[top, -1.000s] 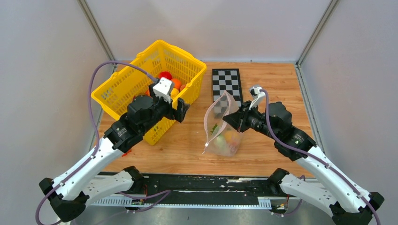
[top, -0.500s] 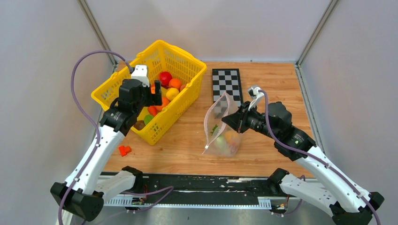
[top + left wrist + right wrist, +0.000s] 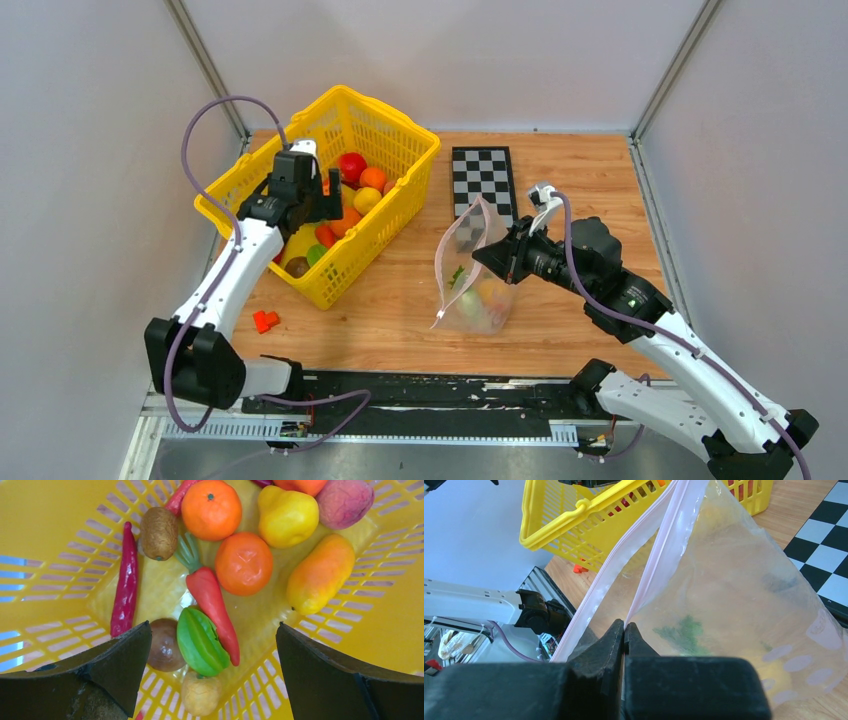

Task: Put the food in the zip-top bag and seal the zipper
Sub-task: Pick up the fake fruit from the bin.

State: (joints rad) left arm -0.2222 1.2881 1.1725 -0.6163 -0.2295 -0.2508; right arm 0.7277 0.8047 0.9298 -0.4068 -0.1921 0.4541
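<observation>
The left gripper grabs the mango's narrow sides next, so the mango's ends stay free to enter the zip-top bag's opening lengthwise.
The zip-top bag (image 3: 470, 265) stands upright on the table with its mouth gaping. My right gripper (image 3: 497, 256) is shut on one lip of it, right at the pink zipper (image 3: 658, 555); the other strip (image 3: 611, 567) hangs free. Some food (image 3: 480, 300) lies inside the bag, including a green sprig (image 3: 684, 629). My left gripper (image 3: 214, 625) hangs open and empty inside the yellow basket (image 3: 400, 140), above a green fruit (image 3: 200, 642), a red carrot (image 3: 212, 597) and a pale potato (image 3: 200, 695). Oranges (image 3: 211, 509), a yellow pear (image 3: 287, 515) and a mango (image 3: 320, 573) lie farther on.
The basket's slotted walls (image 3: 50, 520) close in around my left fingers. A checkerboard (image 3: 485, 175) lies behind the bag. A small red piece (image 3: 265, 321) sits on the table near the left arm's base. Grey walls enclose the table.
My left arm has swung left from the gap between basket and bag and now reaches down into the basket, still open. The right gripper and the bag have not moved.
</observation>
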